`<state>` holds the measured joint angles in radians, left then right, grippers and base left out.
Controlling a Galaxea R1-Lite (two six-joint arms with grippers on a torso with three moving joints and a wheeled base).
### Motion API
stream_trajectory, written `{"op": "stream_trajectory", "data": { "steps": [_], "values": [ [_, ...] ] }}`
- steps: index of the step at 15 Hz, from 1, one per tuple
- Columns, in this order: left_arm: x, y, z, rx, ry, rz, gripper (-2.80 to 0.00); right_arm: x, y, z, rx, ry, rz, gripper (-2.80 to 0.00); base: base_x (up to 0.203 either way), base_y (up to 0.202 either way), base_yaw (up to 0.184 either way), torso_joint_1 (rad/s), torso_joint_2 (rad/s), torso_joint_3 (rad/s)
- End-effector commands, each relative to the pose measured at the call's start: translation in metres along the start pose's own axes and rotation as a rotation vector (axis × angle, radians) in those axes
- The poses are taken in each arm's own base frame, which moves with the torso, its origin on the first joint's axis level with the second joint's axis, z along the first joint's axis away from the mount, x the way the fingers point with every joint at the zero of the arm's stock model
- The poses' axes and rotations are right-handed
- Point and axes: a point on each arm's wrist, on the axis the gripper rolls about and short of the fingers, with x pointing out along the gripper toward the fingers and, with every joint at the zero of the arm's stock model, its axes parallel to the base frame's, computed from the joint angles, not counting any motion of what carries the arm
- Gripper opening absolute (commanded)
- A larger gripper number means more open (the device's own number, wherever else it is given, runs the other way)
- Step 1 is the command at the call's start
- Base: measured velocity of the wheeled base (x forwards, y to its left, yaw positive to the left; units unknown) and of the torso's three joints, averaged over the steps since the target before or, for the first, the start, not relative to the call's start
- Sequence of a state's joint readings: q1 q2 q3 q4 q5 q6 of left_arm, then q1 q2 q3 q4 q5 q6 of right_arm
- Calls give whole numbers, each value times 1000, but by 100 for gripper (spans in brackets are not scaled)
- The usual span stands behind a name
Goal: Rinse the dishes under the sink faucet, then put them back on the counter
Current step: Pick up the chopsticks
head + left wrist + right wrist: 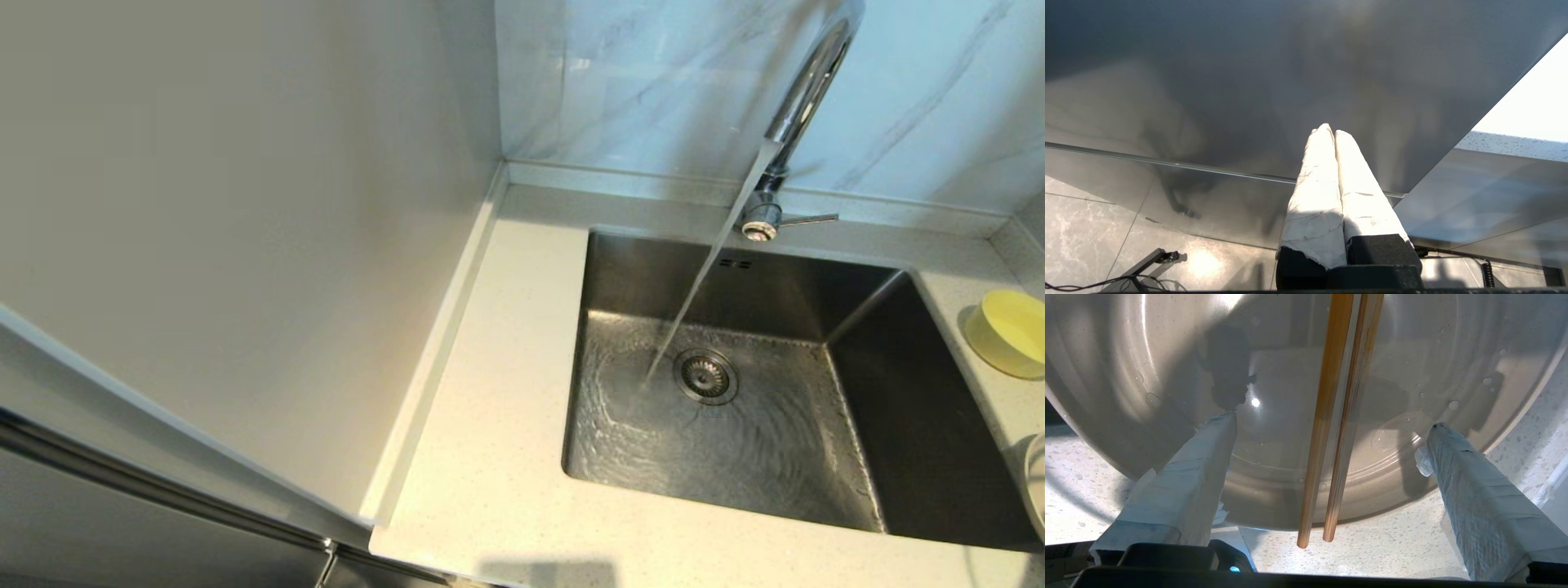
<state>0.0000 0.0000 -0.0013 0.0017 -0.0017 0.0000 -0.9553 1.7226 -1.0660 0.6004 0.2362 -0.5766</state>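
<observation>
The fingers reach down beside the chopsticks, just over the wet plate, so it is now time for my right gripper to close on the chopsticks.
Water runs from the chrome sink faucet (804, 94) into the steel sink (735, 441), landing beside the drain strainer (705, 376). The pale yellow bowl (1011, 332) sits on the counter (490, 457) right of the sink, and a sliver of the cream plate (1037, 490) shows at the right edge. In the right wrist view the wet plate (1274, 396) lies on the speckled counter (1392, 543) with the chopsticks (1337, 428) resting across it. My right gripper (1331, 424) is open, its fingers on either side of the chopsticks without touching them. My left gripper (1329, 130) is shut and empty, in front of the dark cabinet.
A plain panel (229, 229) walls off the counter's left side, and the grey-veined marble wall (653, 82) stands behind the faucet. The left wrist view shows a dark cabinet front (1249, 81) and tiled floor (1094, 228) with cables.
</observation>
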Motion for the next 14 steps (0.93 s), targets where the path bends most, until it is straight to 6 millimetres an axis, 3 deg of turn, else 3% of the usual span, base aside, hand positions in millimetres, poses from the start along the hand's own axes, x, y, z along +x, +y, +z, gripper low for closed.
{"op": "stream_trajectory", "data": {
  "steps": [1, 5, 6, 14],
  "values": [
    [0, 0, 0, 0, 0, 0, -280, 1, 0, 0, -2, 4, 3, 0, 0, 0, 0, 0, 0, 0],
    [0, 0, 0, 0, 0, 0, -280, 1, 0, 0, -2, 5, 4, 0, 0, 0, 0, 0, 0, 0],
    [0, 0, 0, 0, 0, 0, -280, 1, 0, 0, -4, 7, 5, -280, 0, 0, 0, 0, 0, 0],
    [0, 0, 0, 0, 0, 0, -280, 6, 2, -5, 3, 28, 23, -280, 0, 0, 0, 0, 0, 0]
  ]
}}
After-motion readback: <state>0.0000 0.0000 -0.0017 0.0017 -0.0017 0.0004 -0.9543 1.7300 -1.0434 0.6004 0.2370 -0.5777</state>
